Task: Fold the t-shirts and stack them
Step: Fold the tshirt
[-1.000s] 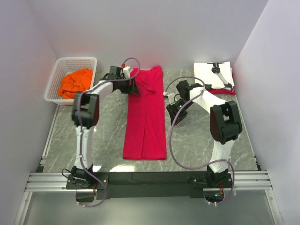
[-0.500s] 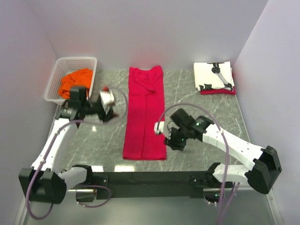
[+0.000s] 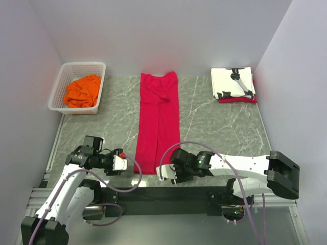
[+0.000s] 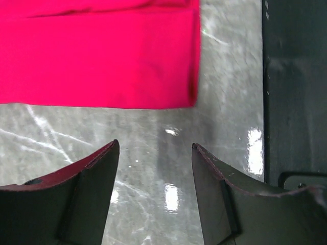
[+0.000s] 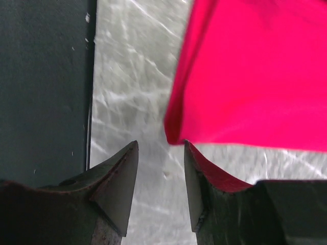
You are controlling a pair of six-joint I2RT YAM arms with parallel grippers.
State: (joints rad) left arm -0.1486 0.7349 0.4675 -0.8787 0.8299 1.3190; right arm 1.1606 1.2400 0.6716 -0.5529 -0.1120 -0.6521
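Observation:
The robot's left hand has to grab the near hem corner (image 3: 137, 171) of the crimson-red t-shirt (image 3: 159, 122) next, opposite the right gripper's corner, to fold the hem evenly.
The crimson-red t-shirt (image 3: 159, 122) lies flat as a long narrow strip running from the back of the table to the near edge. My left gripper (image 3: 127, 164) is open and empty, low over the table just left of the shirt's near left corner (image 4: 189, 97). My right gripper (image 3: 164, 173) is open and empty at the near hem, with the shirt's near corner (image 5: 176, 130) just beyond its fingertips. The white t-shirt with black print (image 3: 233, 82) lies folded at the back right. The orange t-shirt (image 3: 82, 91) lies crumpled in the basket.
The white lattice basket (image 3: 94, 67) stands at the back left. A red fabric edge (image 3: 239, 100) shows under the folded white shirt. The black base rail (image 3: 153, 195) runs right in front of the shirt's near hem, and also shows in the wrist views (image 4: 296, 76) (image 5: 43, 76).
Both arms have swung from farther back on the table to the shirt's near hem. The left gripper has left the shirt's top left corner. The shirt lies as before.

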